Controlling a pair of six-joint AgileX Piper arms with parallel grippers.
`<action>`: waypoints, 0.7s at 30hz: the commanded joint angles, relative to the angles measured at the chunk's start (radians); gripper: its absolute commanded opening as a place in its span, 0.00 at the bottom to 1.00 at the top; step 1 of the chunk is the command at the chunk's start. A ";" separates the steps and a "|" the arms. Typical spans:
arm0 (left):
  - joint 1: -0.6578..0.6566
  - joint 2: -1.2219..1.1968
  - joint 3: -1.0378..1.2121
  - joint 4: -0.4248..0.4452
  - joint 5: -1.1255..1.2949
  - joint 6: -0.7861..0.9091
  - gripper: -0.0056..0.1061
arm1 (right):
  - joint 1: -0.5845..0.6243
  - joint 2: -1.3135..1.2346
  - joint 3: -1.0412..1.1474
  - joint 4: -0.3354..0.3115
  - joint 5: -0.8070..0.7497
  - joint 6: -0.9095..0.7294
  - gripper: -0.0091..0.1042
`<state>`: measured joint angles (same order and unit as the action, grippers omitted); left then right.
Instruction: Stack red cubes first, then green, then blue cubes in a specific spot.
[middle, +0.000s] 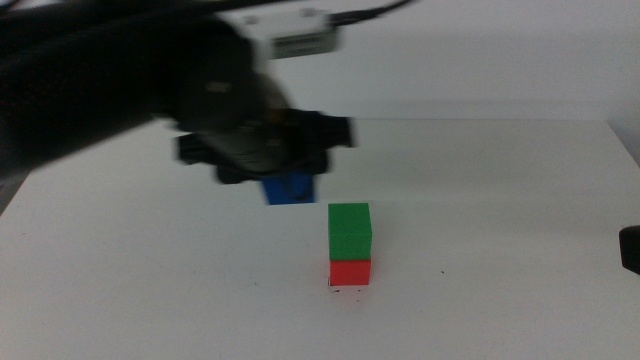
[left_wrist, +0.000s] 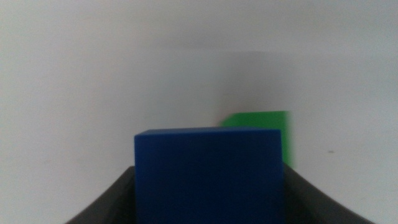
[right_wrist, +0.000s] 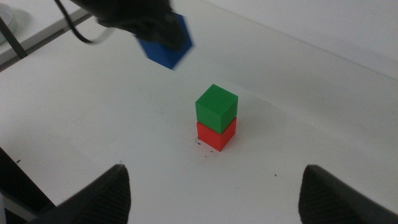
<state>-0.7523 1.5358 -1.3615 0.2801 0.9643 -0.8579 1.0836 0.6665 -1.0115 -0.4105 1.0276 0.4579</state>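
Observation:
My left gripper should keep hold of the blue cube until it is on the green cube, first moving it about 8 cm across, over the stack, and about 8 cm down. It still hangs above and beside the green cube's top and would miss the stack if let go now.
The green cube (middle: 349, 230) sits squarely on the red cube (middle: 350, 272) near the table's middle. The red cube rests on the spot, whose thin black marks (middle: 345, 291) peek out at its front edge. My left gripper (middle: 290, 180) hangs in the air up and to the left of the stack, shut on the blue cube (middle: 291, 189). In the left wrist view the blue cube (left_wrist: 208, 174) fills the space between the jaws, with the green cube (left_wrist: 264, 123) beyond it. My right gripper (right_wrist: 214, 183) waits open near the table's right side, looking at the stack (right_wrist: 216, 118).
The white table's far edge (middle: 480, 120) runs behind the stack. The left arm's dark body and cables (middle: 90, 80) fill the upper left of the middle view. A lone black speck (middle: 444, 273) lies right of the stack.

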 joint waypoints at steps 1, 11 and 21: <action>-0.080 0.064 -0.096 0.101 0.058 -0.097 0.03 | 0.002 -0.003 -0.007 -0.006 -0.005 -0.004 0.90; -0.102 0.274 -0.215 0.053 -0.005 -0.129 0.03 | 0.002 -0.003 -0.007 -0.006 -0.005 -0.004 0.90; -0.073 0.293 -0.213 0.027 -0.026 -0.138 0.03 | 0.002 -0.003 -0.007 -0.006 -0.005 -0.004 0.90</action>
<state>-0.8275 1.8251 -1.5682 0.3083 0.9368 -0.9836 1.0836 0.6665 -1.0115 -0.4105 1.0276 0.4599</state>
